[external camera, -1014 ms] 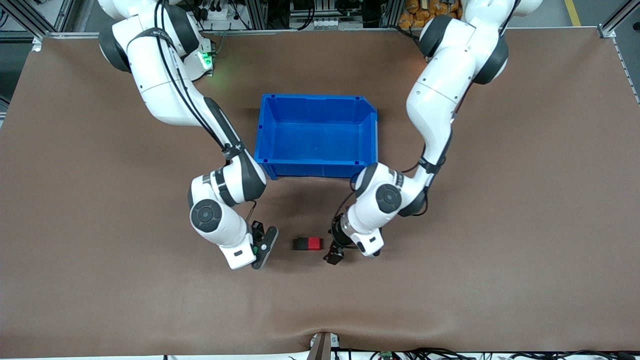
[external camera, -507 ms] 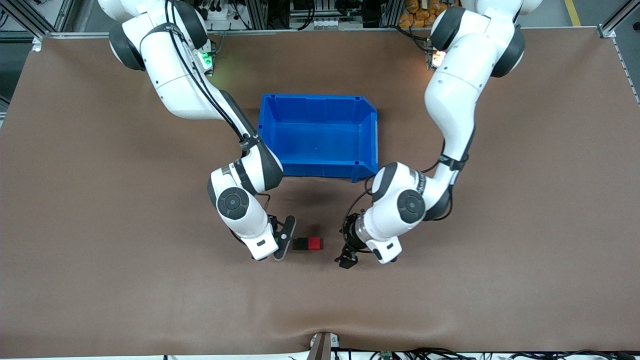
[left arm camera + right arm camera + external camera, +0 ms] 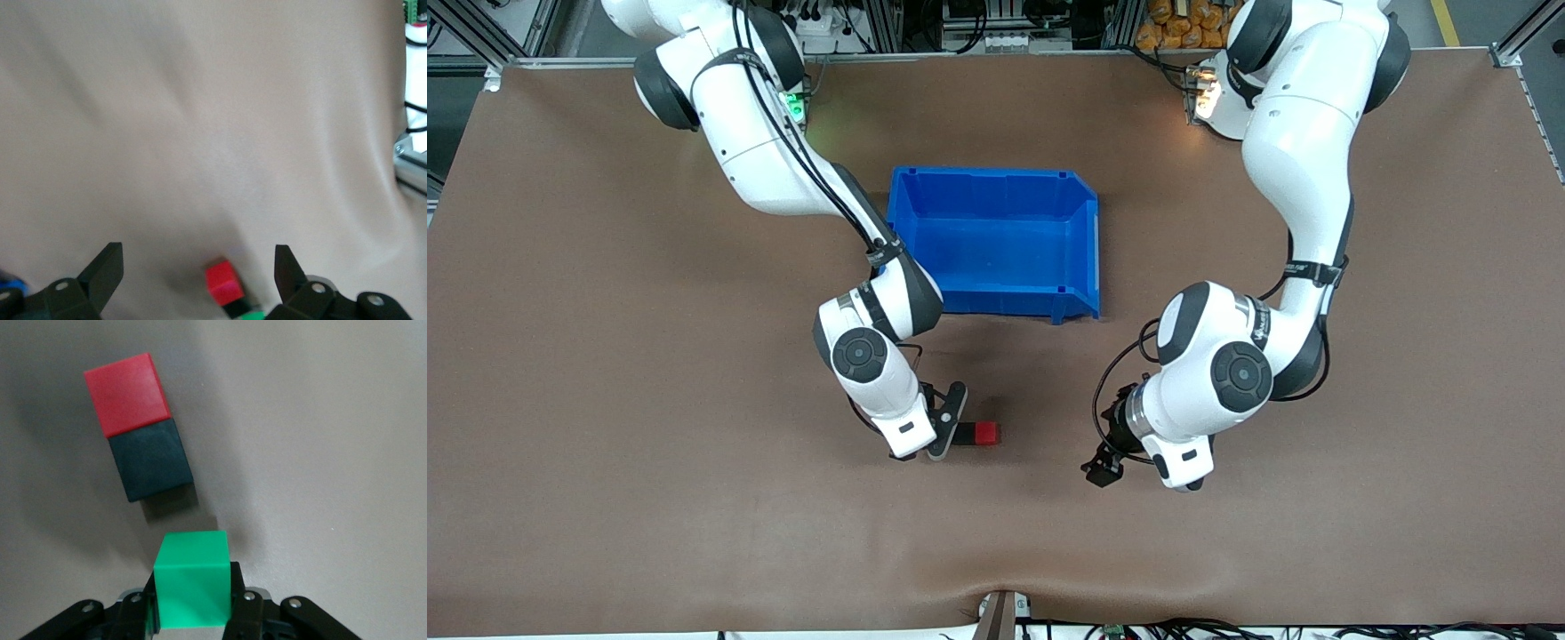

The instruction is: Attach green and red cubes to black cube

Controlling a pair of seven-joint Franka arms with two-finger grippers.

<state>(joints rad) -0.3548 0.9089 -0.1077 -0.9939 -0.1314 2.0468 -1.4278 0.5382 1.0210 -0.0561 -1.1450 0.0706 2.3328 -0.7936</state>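
Observation:
The green cube [image 3: 192,577] stays held in my right gripper from here until it sits against the black cube [image 3: 151,459], since a small gap remains between it and the black cube's side. I should move it about 3 cm toward the black cube first, then let go.
The red cube [image 3: 985,433] and the black cube [image 3: 966,434] lie joined side by side on the brown table, the red one toward the left arm's end. In the right wrist view the red cube [image 3: 127,392] touches the black cube [image 3: 152,467]. My right gripper [image 3: 947,425] is shut on the green cube [image 3: 192,580], just beside the black cube's free face with a small gap between them. My left gripper [image 3: 1101,468] hangs open and holds nothing, high over the table, well off the red cube [image 3: 222,281] toward the left arm's end.
A blue bin [image 3: 996,171] with nothing in it stands farther from the front camera than the cubes, between the two arms. Bare brown table surrounds the cubes. Cables and a rail run along the table's edge [image 3: 413,143].
My right gripper has carried the green cube sideways up to the black cube. My left gripper has drawn away from the red cube toward the left arm's end of the table.

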